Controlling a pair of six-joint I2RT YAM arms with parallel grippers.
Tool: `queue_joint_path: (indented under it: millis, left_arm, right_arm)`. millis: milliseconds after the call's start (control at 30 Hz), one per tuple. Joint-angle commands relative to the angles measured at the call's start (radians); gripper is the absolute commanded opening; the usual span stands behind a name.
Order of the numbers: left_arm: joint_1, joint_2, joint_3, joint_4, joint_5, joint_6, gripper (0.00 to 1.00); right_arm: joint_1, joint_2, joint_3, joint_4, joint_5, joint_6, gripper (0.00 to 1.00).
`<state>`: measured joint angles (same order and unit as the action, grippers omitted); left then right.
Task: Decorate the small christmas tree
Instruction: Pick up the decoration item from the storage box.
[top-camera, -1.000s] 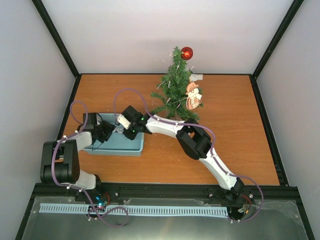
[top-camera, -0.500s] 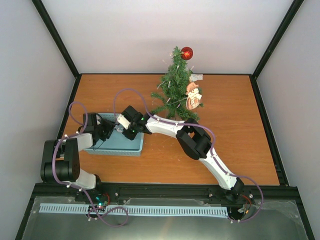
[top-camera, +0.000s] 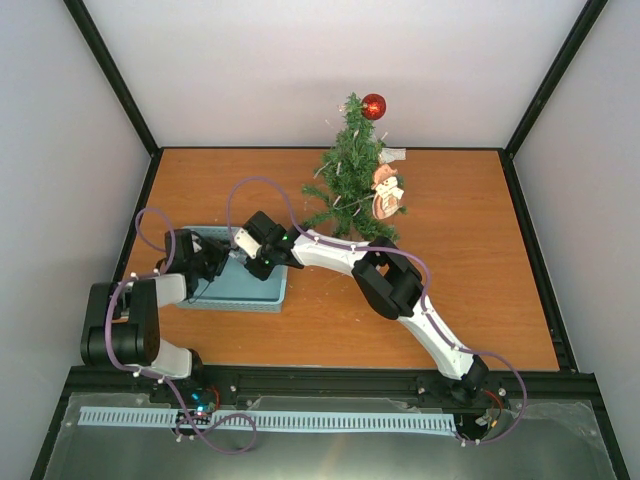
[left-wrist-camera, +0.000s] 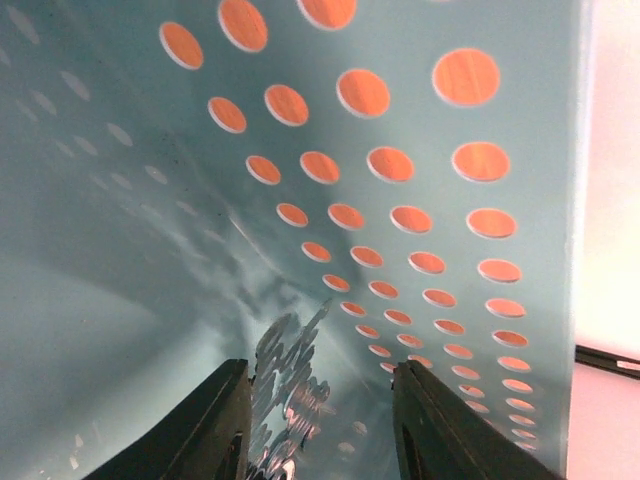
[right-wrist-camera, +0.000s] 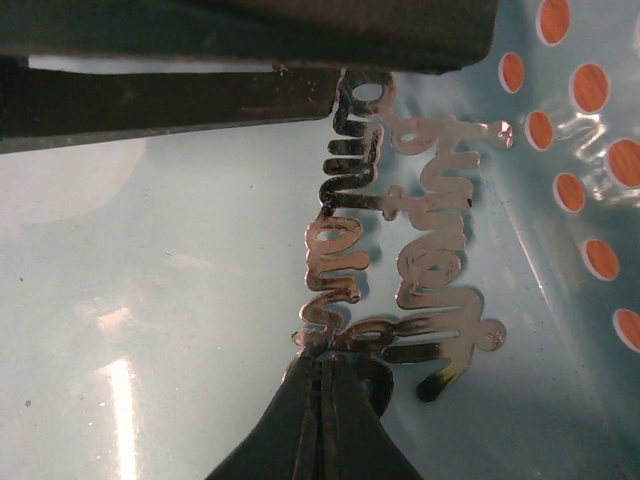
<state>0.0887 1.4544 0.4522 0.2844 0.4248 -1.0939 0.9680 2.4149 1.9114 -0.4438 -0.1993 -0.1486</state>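
Observation:
The silver ornament's edge reaches between and past my left gripper's fingers, so it is time to close on the silver ornament now.
The small christmas tree stands at the back of the table with a red ball at its top and a snowman ornament on its right side. Both grippers reach into a pale blue perforated basket. My right gripper is shut on the lower end of a shiny silver script-lettering ornament, just above the basket floor. My left gripper is open, and the same ornament stands edge-on between its fingers, close to the left finger.
The basket wall, pierced with round holes, rises right in front of the left gripper. The left gripper's dark finger crosses the top of the right wrist view, against the ornament's far end. Black frame posts and pale walls ring the wooden table.
The left arm's wrist and forearm have crept slightly toward the front. The right arm and the ornament look unmoved.

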Motion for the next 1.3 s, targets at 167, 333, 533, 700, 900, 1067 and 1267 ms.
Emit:
queue_joint_path:
  millis: [167,333,533,700,900,1067,1267]
  left_arm:
    - [-0.027,0.031,-0.104,0.263,0.088,-0.027,0.36]
    - [-0.028,0.029,-0.108,0.262,0.080,-0.004,0.29]
    - [-0.029,0.051,-0.100,0.227,0.072,0.024,0.16]
    - [-0.029,0.002,-0.090,0.147,0.032,0.068,0.03]
    - [-0.028,-0.128,-0.046,0.007,-0.046,0.130,0.01]
    - [-0.029,-0.251,-0.043,-0.086,-0.085,0.164,0.01]
    - [-0.029,-0.416,-0.043,-0.172,-0.075,0.197,0.01]
  right_arm:
    - [-0.011,0.044,-0.012,-0.015,-0.025,0.015,0.03]
    - [-0.014,0.039,-0.024,-0.005,-0.025,0.017,0.03]
    - [-0.015,0.032,-0.033,0.003,-0.019,0.018,0.03]
    - [-0.016,0.006,-0.040,0.009,-0.004,0.020,0.07]
    - [-0.017,-0.085,-0.088,0.055,0.025,0.040,0.19]
    - [-0.017,-0.188,-0.150,0.095,0.048,0.047,0.26]
    - [-0.018,-0.320,-0.234,0.132,0.048,0.056,0.35]
